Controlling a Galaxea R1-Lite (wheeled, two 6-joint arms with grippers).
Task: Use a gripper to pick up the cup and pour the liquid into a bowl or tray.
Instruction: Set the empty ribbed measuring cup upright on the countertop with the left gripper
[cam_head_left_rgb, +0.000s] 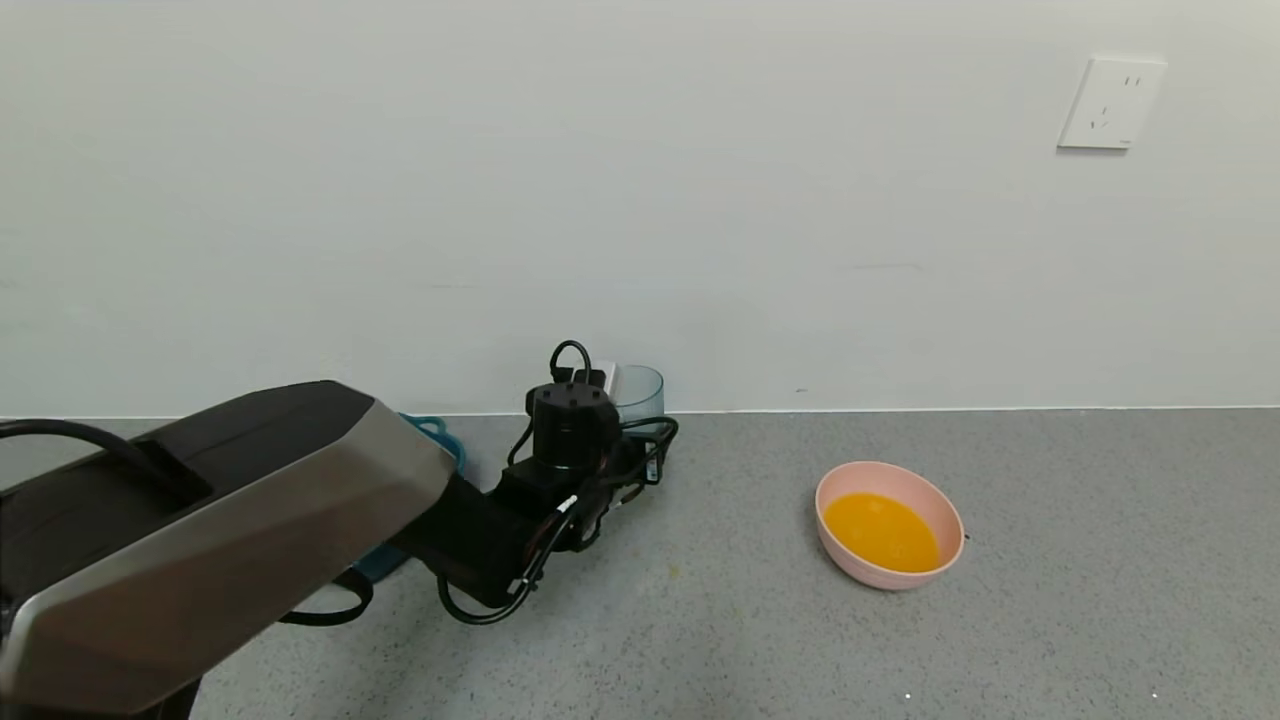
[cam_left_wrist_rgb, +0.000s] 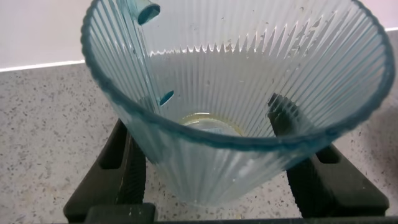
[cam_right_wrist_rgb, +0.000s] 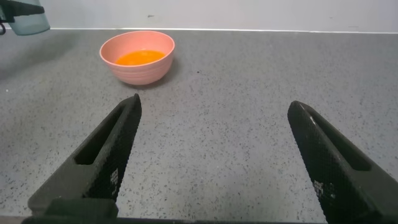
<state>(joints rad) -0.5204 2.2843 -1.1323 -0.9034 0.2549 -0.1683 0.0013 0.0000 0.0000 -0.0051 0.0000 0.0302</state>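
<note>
My left gripper should keep its hold on the cup (cam_head_left_rgb: 640, 393) (cam_left_wrist_rgb: 217, 168) and lower it about 6 cm before letting go, because the cup is hanging up above the speckled table.
My left gripper (cam_head_left_rgb: 612, 448) is at the back of the table near the wall, shut on the cup (cam_head_left_rgb: 640, 393), which is upright. In the left wrist view the ribbed pale blue-green cup (cam_left_wrist_rgb: 217, 168) sits between the black fingers (cam_left_wrist_rgb: 127, 165) and holds only a thin yellowish film at its bottom. The orange liquid (cam_head_left_rgb: 880, 530) lies in the pink bowl (cam_head_left_rgb: 880, 578), to the right of the cup. My right gripper (cam_right_wrist_rgb: 214, 104) is open and empty, high over the table, with the bowl (cam_right_wrist_rgb: 140, 73) farther off.
A dark teal tub (cam_head_left_rgb: 442, 437) stands behind my left arm, mostly hidden. The wall runs close behind the cup, with a socket (cam_head_left_rgb: 1110, 103) on it at the right. Speckled grey tabletop (cam_head_left_rgb: 1050, 600) lies bare around the bowl.
</note>
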